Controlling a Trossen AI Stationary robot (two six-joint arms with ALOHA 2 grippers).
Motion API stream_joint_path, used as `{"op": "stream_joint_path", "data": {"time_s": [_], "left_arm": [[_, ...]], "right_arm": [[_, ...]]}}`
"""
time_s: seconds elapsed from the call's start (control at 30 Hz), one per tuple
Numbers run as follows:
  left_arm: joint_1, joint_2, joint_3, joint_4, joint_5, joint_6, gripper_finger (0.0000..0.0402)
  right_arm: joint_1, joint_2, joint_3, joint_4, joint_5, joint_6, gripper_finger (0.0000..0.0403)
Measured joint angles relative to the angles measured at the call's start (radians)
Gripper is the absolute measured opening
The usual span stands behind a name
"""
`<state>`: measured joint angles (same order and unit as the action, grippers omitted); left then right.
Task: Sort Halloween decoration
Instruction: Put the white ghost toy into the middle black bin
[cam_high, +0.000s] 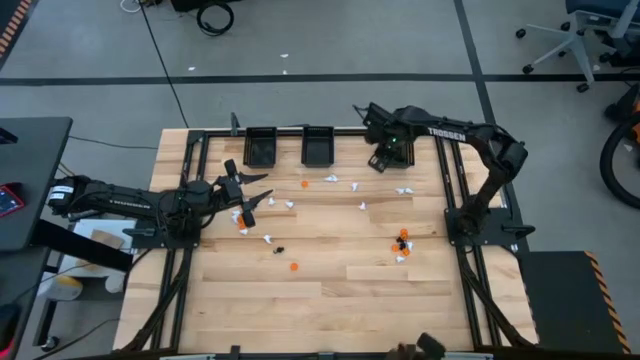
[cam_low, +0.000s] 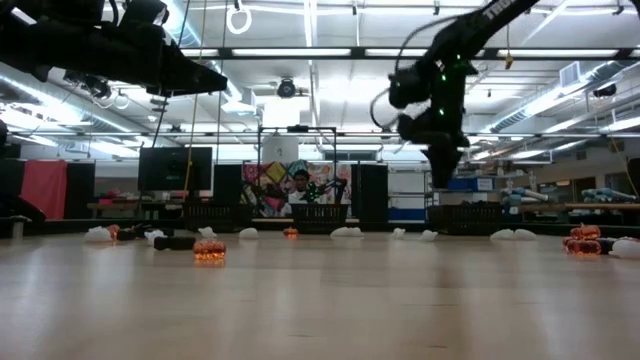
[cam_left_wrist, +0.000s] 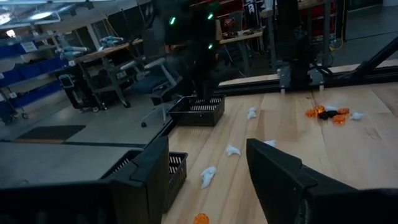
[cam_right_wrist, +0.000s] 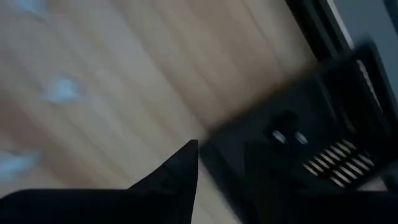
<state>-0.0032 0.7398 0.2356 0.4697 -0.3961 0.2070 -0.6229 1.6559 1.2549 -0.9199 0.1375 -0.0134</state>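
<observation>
The left gripper grabs the white trinket's body (cam_high: 290, 204) next, to sort the trinket into a black bin with its kind.
The Halloween decoration lies loose on the wooden table (cam_high: 330, 300). There are white trinkets (cam_high: 355, 186), single orange ones (cam_high: 293, 266) and an orange and black cluster (cam_high: 402, 243). My right gripper (cam_high: 383, 160) points down above the rightmost black bin (cam_right_wrist: 323, 124) at the far edge, well clear of the table in the low view (cam_low: 440, 175). It is open, with nothing between the fingers. A black trinket (cam_right_wrist: 287, 137) lies in that bin. My left gripper (cam_high: 262, 190) waits level over the table's left side, open and empty (cam_left_wrist: 207, 143).
Two more black bins (cam_high: 260, 147) (cam_high: 318, 147) stand side by side at the far edge. The black frame rails (cam_high: 455, 190) run along the table's sides. The near half of the table holds only a few trinkets.
</observation>
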Motion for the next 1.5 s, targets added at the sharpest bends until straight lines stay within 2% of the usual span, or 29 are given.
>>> {"op": "stream_joint_path", "data": {"time_s": [0.1, 0.2, 0.4, 0.6, 0.7, 0.87, 1.23, 1.5], "left_arm": [[0.0, 0.0, 0.0, -0.039, 0.067, -0.04, 0.0194], [-0.001, 0.025, 0.0, -0.109, 0.146, -0.089, 0.0194], [0.0, 0.12, 0.0, -0.223, 0.147, -0.167, 0.0194], [0.012, 0.281, 0.0, -0.048, 0.209, -0.13, 0.0194], [0.041, 0.389, 0.0, 0.091, 0.237, -0.099, 0.0194], [0.109, 0.578, 0.0, 0.244, 0.266, -0.04, 0.0194], [0.298, 0.939, 0.001, 0.693, 0.547, -0.035, 0.0194], [0.309, 1.141, 0.079, 0.732, 0.556, -0.031, 0.0194]], "right_arm": [[0.096, -0.034, -0.011, 0.095, -0.004, 0.007, 0.0135], [0.186, -0.09, -0.076, 0.268, -0.009, 0.011, 0.0135], [0.348, -0.177, -0.3, 0.711, -0.011, 0.076, 0.0135], [0.487, -0.145, -0.497, 1.198, -0.035, 0.069, 0.0135], [0.519, -0.127, -0.544, 1.363, -0.028, 0.037, 0.0135], [0.526, -0.122, -0.564, 1.437, -0.027, -0.007, 0.0135], [0.525, -0.122, -0.564, 1.469, -0.035, -0.065, 0.0135], [0.522, -0.122, -0.564, 1.472, -0.035, -0.069, 0.0135]]}}
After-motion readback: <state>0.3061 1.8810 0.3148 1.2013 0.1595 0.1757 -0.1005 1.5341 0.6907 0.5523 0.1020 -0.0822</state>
